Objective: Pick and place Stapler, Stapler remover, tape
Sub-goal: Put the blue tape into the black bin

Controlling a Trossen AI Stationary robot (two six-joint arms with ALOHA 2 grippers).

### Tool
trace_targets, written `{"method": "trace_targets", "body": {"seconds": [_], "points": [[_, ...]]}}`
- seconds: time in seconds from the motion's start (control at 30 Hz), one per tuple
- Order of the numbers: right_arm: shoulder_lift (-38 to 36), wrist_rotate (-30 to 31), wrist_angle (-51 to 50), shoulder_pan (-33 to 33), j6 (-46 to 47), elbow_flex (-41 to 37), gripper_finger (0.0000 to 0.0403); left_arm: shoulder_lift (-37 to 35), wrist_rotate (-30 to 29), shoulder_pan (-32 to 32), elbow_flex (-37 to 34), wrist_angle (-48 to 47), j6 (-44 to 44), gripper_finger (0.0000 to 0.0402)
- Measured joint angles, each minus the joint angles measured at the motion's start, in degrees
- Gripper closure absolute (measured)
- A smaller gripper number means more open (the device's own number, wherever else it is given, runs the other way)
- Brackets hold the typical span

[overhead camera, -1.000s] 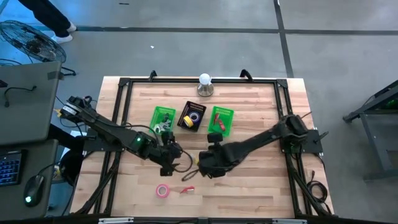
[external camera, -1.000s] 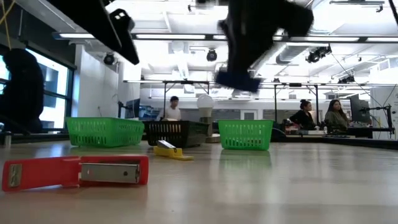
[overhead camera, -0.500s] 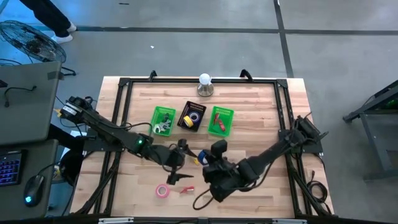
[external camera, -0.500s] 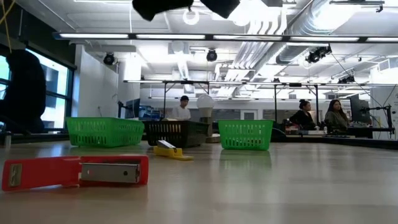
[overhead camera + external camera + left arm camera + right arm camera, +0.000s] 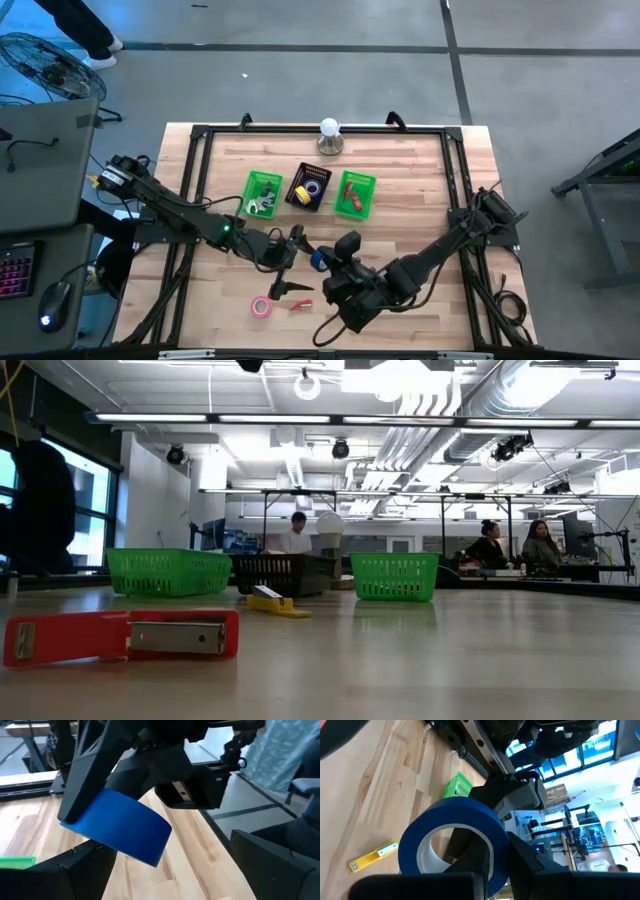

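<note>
My left gripper grabs the tape by its ring's side [image 5: 318, 260] next, to place the blue tape in the black basket [image 5: 307, 187].
My right gripper [image 5: 326, 263] hangs above the table's middle, shut on a blue tape roll [image 5: 318, 258], which also shows in the right wrist view [image 5: 451, 842]. My left gripper [image 5: 296, 240] stands open just left of it, its fingers either side of the roll [image 5: 120, 827] without touching. A pink tape roll [image 5: 262, 307] and a red stapler [image 5: 300, 304] lie flat near the front edge; the low view also shows the stapler [image 5: 120, 635]. A small yellow piece [image 5: 278, 603] lies on the wood under the grippers. I cannot make out the stapler remover. My right gripper pinches the blue roll's ring wall [image 5: 492, 857]: one finger seems to pass through the core hole and the other lies on the outer band [image 5: 82, 802]. The fingers come nearly level from the table's right. The roll hangs lifted clear of the table, its hole facing the wrist camera.
Three baskets stand in a row at the back: a green one [image 5: 262, 193], a black one [image 5: 310, 187] with tape rolls, and a green one [image 5: 355, 193] holding something red. A round lamp [image 5: 330, 135] stands at the far edge. Bare wood lies at the front right.
My right gripper has risen out of the low view with the blue roll, drawn toward the near edge and tipped from pointing down to nearly level. My left gripper has tipped up the same way and stayed open beside the roll.
</note>
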Motion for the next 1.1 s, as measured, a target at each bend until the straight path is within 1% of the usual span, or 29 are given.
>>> {"method": "trace_targets", "body": {"seconds": [0.17, 0.23, 0.27, 0.33, 0.4, 0.47, 0.57, 0.6, 0.7, 0.77, 0.83, 0.9, 1.0, 1.07, 1.1], "points": [[0.0, -0.2, 0.0, -0.6, -0.4, 0.0, 0.037, 0.0, -0.1, 0.0, 0.0, -0.1, 0.9, 0.0032], [0.0, -1.3, 0.2, -0.8, -0.6, 0.0, 0.037, 0.0, -0.4, 0.0, -0.1, -0.1, 1.7, 0.0052], [0.0, -1.7, 0.3, -1.0, -0.5, 0.0, 0.037, 0.1, -0.6, 0.0, -0.1, -0.2, 1.9, 0.0069], [0.0, -2.2, 0.4, -1.2, -0.4, 0.0, 0.037, 0.1, -1.1, 0.0, -0.1, -0.2, 2.6, 0.0111], [0.0, -2.6, 0.5, -1.4, -0.6, 0.0, 0.037, 0.1, -2.4, 0.0, -0.1, -0.2, 3.7, 0.0166], [-0.1, -2.8, 0.6, -1.4, -0.6, 0.0, 0.037, 0.1, -4.1, 0.0, -0.1, -0.2, 4.6, 0.023], [-0.1, -2.9, 0.7, -1.5, -1.1, 0.0, 0.037, 0.1, -4.3, 0.0, -0.1, -0.2, 6.4, 0.0338], [-0.1, -3.3, 1.0, -1.5, -1.0, 0.1, 0.037, 0.1, -4.1, 0.0, -0.1, -0.1, 7.4, 0.0362], [-0.1, -5.2, 1.4, -1.3, -1.3, 0.1, 0.0367, 0.2, -4.0, 0.0, -0.1, 0.1, 8.0, 0.0364], [-0.1, -4.7, 2.3, -1.0, -1.2, 0.1, 0.0339, 0.2, -4.5, -0.1, -0.1, 0.5, 7.9, 0.036], [0.0, -3.0, 2.8, -0.4, -1.4, 0.1, 0.0297, 0.1, -5.1, -0.1, 0.0, 1.1, 7.9, 0.0363], [0.0, 1.9, 2.3, 0.7, -2.6, -0.1, 0.0253, 0.1, -5.8, 0.0, 0.1, 1.3, 8.0, 0.0365], [-0.9, 12.8, 1.4, 3.6, -3.9, -0.1, 0.0197, 0.0, -8.6, 0.0, 0.2, 1.2, 8.7, 0.0365], [-2.1, 18.8, 0.2, 5.7, -4.2, -0.1, 0.0171, 0.0, -11.5, 0.0, 0.2, 0.8, 9.7, 0.0365], [-2.8, 20.8, -0.1, 6.8, -4.3, -0.1, 0.0163, -0.2, -12.5, 0.5, 0.2, 0.7, 10.3, 0.0365]]}}
